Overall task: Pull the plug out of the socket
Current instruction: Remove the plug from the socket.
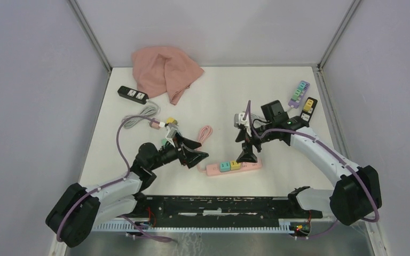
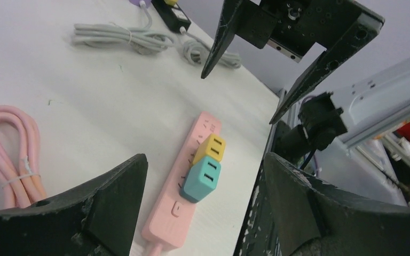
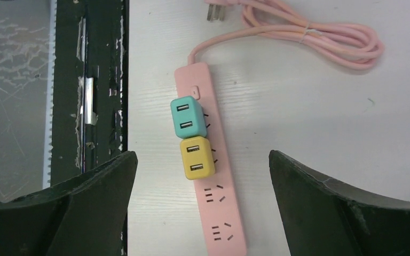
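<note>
The yellow plug (image 1: pixel 235 165) (image 3: pixel 196 158) needs to come off the socket, so my right gripper should next grab the yellow plug's sides along the power strip's edges and leave the teal plug free.
A pink power strip (image 1: pixel 248 168) lies near the table's front middle, with a teal plug (image 1: pixel 224 166) and a yellow plug (image 1: pixel 235 165) seated side by side in it. My right gripper (image 1: pixel 247 154) hangs open just above the strip, its jaws wide on either side of the strip (image 3: pixel 221 213); the yellow plug (image 3: pixel 196 158) and teal plug (image 3: pixel 186 115) lie just ahead of it. My left gripper (image 1: pixel 197 158) is open and empty, left of the strip's cord end. In the left wrist view the strip (image 2: pixel 177 205), teal plug (image 2: pixel 202 178) and yellow plug (image 2: pixel 211 148) lie between its open jaws.
The strip's coiled pink cable (image 1: pixel 205 134) lies behind my left gripper. A grey cable bundle (image 1: pixel 139 116), a black power strip (image 1: pixel 132 94) and a pink cloth (image 1: pixel 165 72) are at the back left. Purple (image 1: pixel 299 94) and black (image 1: pixel 309 105) strips lie at the back right.
</note>
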Tool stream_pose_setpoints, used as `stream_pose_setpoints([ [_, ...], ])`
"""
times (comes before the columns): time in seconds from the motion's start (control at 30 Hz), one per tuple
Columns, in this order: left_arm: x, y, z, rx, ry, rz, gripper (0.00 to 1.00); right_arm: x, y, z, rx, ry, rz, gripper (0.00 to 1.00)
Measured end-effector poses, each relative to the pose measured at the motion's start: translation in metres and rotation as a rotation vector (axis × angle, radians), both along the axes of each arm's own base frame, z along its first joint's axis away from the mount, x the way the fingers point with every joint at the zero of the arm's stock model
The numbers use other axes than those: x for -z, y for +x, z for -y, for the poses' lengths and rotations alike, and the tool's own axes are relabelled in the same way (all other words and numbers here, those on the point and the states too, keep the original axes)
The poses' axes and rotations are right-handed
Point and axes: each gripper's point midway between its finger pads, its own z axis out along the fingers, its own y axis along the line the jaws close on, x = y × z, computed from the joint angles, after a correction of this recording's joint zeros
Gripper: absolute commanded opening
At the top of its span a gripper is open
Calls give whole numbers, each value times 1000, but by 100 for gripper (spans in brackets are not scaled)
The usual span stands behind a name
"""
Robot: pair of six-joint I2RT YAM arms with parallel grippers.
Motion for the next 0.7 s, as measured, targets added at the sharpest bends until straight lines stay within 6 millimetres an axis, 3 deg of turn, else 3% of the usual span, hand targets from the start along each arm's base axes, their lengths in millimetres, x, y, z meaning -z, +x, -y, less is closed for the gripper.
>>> stream_pose_setpoints([
  [0.2, 28, -35, 17, 87, 86, 146, 86, 35, -15, -9, -84, -65, 43, 92],
  [0.37, 40, -55, 33, 166, 164, 312, 85, 58, -21, -7, -180, -113, 152, 69],
  [0.43, 48, -58, 37, 189, 207, 366, 82, 66, -25, -6, -211, -137, 173, 58],
  [0.57, 65, -53, 45, 214, 304, 430, 76, 78, -27, -8, -255, -182, 194, 48],
  [0.7, 69, -43, 58, 231, 355, 480, 74, 88, -27, -8, -281, -223, 205, 42],
])
